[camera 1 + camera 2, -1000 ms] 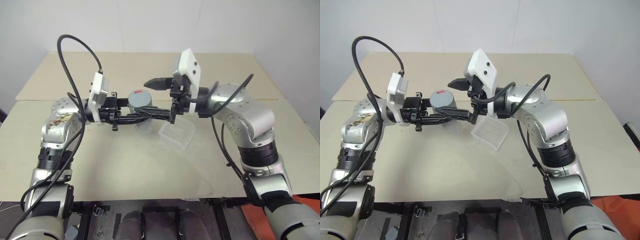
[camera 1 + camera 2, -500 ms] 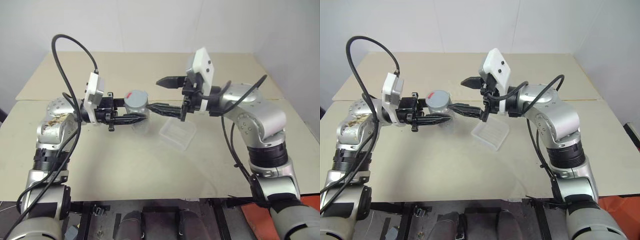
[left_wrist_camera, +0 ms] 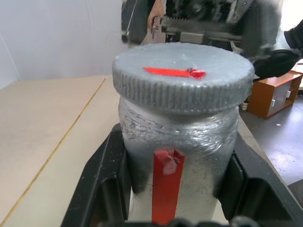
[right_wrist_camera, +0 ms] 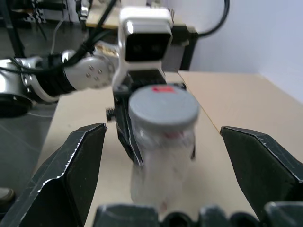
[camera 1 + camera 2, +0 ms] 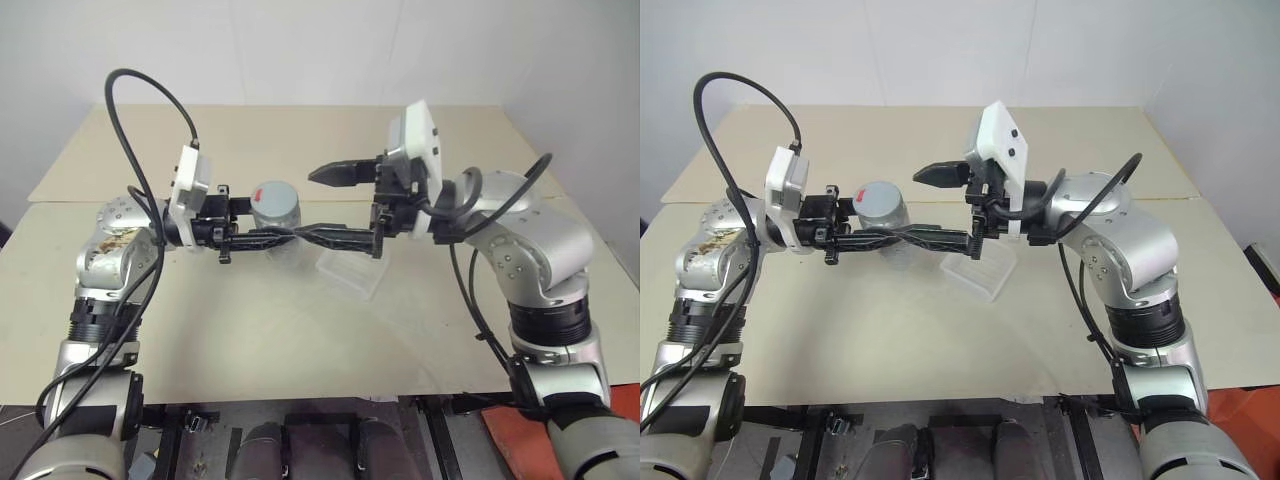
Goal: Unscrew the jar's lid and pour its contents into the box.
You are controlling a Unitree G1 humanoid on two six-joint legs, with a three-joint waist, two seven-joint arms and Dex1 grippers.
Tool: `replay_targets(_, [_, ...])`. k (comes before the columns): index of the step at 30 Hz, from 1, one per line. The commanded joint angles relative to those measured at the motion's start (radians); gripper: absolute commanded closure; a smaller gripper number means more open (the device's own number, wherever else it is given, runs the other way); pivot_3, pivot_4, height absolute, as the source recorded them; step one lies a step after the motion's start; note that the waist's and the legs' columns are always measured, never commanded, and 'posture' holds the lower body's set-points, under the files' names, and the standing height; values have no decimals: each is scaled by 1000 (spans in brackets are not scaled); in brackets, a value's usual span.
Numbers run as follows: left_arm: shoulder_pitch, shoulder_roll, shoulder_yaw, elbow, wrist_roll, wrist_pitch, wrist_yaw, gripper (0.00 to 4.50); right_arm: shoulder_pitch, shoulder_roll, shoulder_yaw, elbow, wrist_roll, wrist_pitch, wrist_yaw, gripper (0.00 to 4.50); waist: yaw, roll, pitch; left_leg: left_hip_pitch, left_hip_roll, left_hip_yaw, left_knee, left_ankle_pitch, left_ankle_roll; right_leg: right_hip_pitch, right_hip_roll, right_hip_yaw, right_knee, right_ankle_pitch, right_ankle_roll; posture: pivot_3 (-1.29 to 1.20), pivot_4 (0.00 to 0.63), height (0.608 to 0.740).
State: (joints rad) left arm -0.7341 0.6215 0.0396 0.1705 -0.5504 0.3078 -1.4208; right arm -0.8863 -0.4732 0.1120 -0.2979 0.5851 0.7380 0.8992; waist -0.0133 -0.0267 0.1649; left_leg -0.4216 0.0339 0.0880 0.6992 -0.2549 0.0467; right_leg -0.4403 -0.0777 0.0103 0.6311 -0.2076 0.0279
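Observation:
My right gripper's fingers stop short of the jar's grey lid [image 5: 273,198], so closing now would miss. It moves toward the lid, before closing on it.
My left gripper [image 5: 285,222] is shut on the jar [image 5: 278,222], a silvery-grey cylinder with a red stripe [image 3: 166,184], and holds it upright above the table. The grey lid [image 5: 274,195] with its red mark [image 3: 174,72] sits on the jar. The contents are hidden inside. My right gripper [image 5: 311,203] faces the jar from the right. It is open wide, one finger toward the table's back and one toward its front, both near lid height, touching neither the jar nor its lid. In the right wrist view the jar [image 4: 163,161] stands between its spread fingers [image 4: 71,170]. The clear box [image 5: 352,272] lies on the table under the right gripper.
The tan table [image 5: 250,330] is made of boards with a seam across the middle. Its front edge runs close to me. An orange cabinet [image 3: 274,92] stands off the table's side in the left wrist view.
My right hand has drawn back a little to the right, away from the jar, still open. The left gripper and the jar have stayed in place.

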Motion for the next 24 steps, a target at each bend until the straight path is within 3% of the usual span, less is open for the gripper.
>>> replay_targets(1, [-10,-6,6,-21,-4,-10,7,2383,-47,27,2,-23,9,14,-35,14,0,0,0,0,0,0,0,0,0,0,0,0,0,0,0,0,150,740])
replay_targets(17, [-4,-9,7,-33,-4,-9,10,2383,-93,95,71,39,-47,27,-78,14,0,0,0,0,0,0,0,0,0,0,0,0,1,0,0,0,150,740])
replay_targets(20, [-1,-8,7,-36,-3,-10,10,2383,-94,97,68,36,-41,35,-73,615,0,0,0,0,0,0,0,0,0,0,0,0,1,0,0,0,150,740])
replay_targets(23, [0,-7,7,-36,-2,-11,9,2383,-94,98,65,36,-35,48,-72,1616,1,0,0,0,0,0,0,0,0,0,0,0,0,0,0,0,150,740])
replay_targets(24, [0,-7,7,-35,-1,-12,9,2383,-95,98,63,37,-31,53,-72,1767,0,0,0,0,0,0,0,0,0,0,0,0,1,0,0,0,150,740])
